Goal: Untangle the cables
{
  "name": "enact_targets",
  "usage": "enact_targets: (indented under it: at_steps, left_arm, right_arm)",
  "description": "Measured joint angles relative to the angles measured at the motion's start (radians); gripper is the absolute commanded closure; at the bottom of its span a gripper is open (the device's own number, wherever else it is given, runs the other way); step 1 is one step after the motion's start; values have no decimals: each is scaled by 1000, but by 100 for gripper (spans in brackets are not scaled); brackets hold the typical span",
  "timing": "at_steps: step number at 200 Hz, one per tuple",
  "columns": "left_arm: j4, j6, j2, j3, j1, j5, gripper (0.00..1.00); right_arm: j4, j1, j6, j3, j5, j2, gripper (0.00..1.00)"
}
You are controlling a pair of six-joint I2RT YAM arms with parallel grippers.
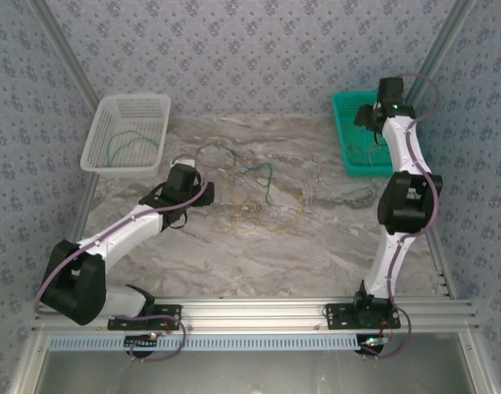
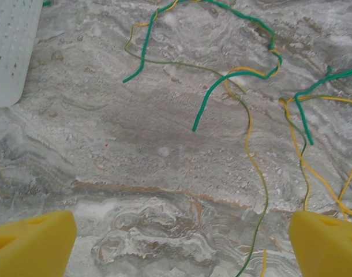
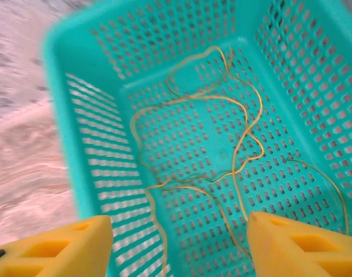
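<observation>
My right gripper grabs the green cable at its bend nearest the teal basket next, leaving the cable's part toward my left gripper free to untangle.
A loose tangle of thin green and yellow cables [image 1: 252, 195] lies on the marble table at mid-centre. My left gripper [image 1: 190, 175] hovers just left of it, open. In the left wrist view its yellow fingers [image 2: 32, 245] frame bare marble, with a green cable [image 2: 233, 75] and a yellow cable [image 2: 254, 164] ahead and to the right. My right gripper [image 1: 372, 116] hangs open over the teal basket [image 1: 346, 108]. Between its fingers [image 3: 303, 245] I see thin yellow cables [image 3: 240, 144] lying loose on the basket floor, none of them gripped.
A white basket [image 1: 126, 108] stands at the back left with a green cable [image 1: 132, 143] inside; its corner [image 2: 8, 52] shows in the left wrist view. The teal basket's wall [image 3: 83, 144] borders the marble. Patterned walls close in the table.
</observation>
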State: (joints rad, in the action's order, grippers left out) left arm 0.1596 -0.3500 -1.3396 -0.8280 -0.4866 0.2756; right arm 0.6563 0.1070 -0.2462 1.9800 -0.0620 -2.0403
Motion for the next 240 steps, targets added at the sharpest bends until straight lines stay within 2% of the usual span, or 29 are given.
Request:
enact_targets:
  at_steps: [32,68,95,123,165,180,240]
  left_arm:
    - [0,9,-27,-66,-10,-50,8]
    - [-7,29,-95,-146,-49,-115,12]
    - [-3,50,-182,-196,-78,-146,16]
    - [2,66,-276,-254,-108,-173,21]
    - [1,60,-314,-281,-124,-191,26]
    - [0,51,-320,-296,-124,-201,28]
    - [-56,23,-272,-272,-124,-161,25]
  right_arm:
    - [19,-51,0,-92,43,164,38]
    - [-129,-214,-19,-513,190,444,42]
    - [-206,-351,-50,-703,289,494,47]
    - [-237,-422,-63,-771,312,427,54]
    - [-293,-428,-78,-736,338,243,59]
    - [-301,-428,-84,-669,341,147,62]
    - [-269,-449,-87,-292,339,-196,61]
